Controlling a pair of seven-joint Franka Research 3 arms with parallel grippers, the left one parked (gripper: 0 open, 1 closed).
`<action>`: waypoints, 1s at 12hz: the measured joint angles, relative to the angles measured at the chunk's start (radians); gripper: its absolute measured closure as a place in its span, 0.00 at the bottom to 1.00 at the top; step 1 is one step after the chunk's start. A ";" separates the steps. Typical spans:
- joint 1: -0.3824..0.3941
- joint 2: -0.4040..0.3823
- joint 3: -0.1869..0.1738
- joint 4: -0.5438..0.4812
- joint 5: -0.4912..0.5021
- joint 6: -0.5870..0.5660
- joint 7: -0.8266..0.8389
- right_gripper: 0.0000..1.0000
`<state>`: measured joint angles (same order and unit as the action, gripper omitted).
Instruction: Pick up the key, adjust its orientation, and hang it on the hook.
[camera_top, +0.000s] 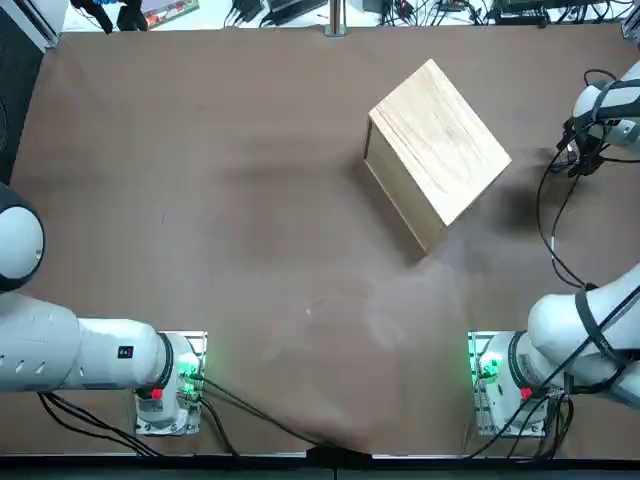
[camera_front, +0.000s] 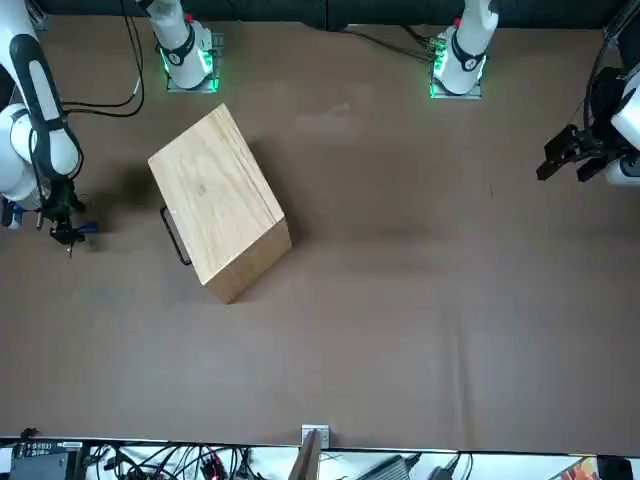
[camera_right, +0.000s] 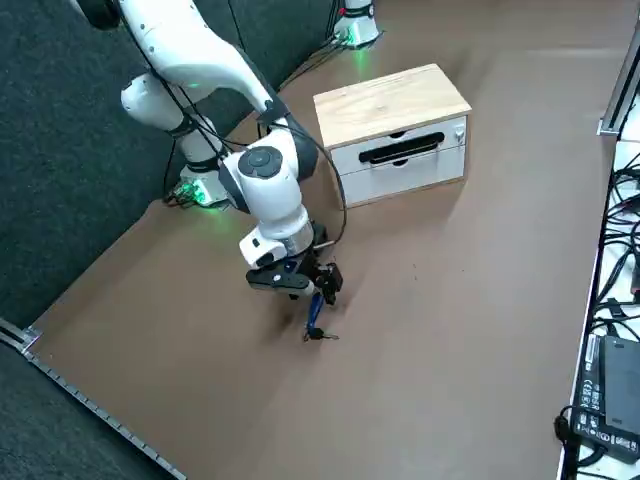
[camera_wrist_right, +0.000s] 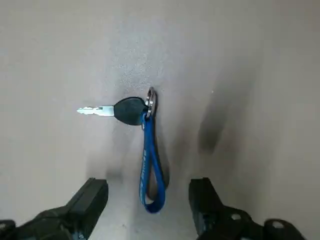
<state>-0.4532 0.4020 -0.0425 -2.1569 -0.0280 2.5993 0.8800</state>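
I should next grab the blue strap (camera_wrist_right: 149, 165) with my right gripper, because the strap stands up on edge while the key's thin blade (camera_wrist_right: 96, 111) lies flat on the tabletop.
The key (camera_wrist_right: 107, 110) lies flat on the brown table: a thin silvery blade, a black head, a small ring and a blue strap (camera_wrist_right: 149, 165) looped from it. My right gripper (camera_wrist_right: 147, 187) is open just above the table, one black finger on each side of the strap, touching nothing. From the right side the gripper (camera_right: 318, 288) hangs low over the key (camera_right: 322, 335), well away from the wooden box (camera_right: 392, 100). From overhead the gripper (camera_top: 578, 160) is at the table's right edge. A black bar (camera_right: 405, 150) crosses the box's front; I cannot tell if it is the hook.
The wooden box (camera_top: 438, 150) stands turned at an angle in the far middle of the table. A black cable (camera_top: 550, 225) loops down along my right arm. Cables and electronics (camera_right: 610, 390) line the strip beyond the table's far edge.
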 joint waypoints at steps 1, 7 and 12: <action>0.000 0.007 0.000 -0.003 0.000 0.016 0.000 0.01; -0.001 0.039 0.001 -0.033 0.000 0.080 0.000 0.01; -0.001 0.038 0.003 -0.033 0.000 0.081 0.000 0.02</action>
<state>-0.4541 0.4399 -0.0396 -2.1894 -0.0279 2.6802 0.8799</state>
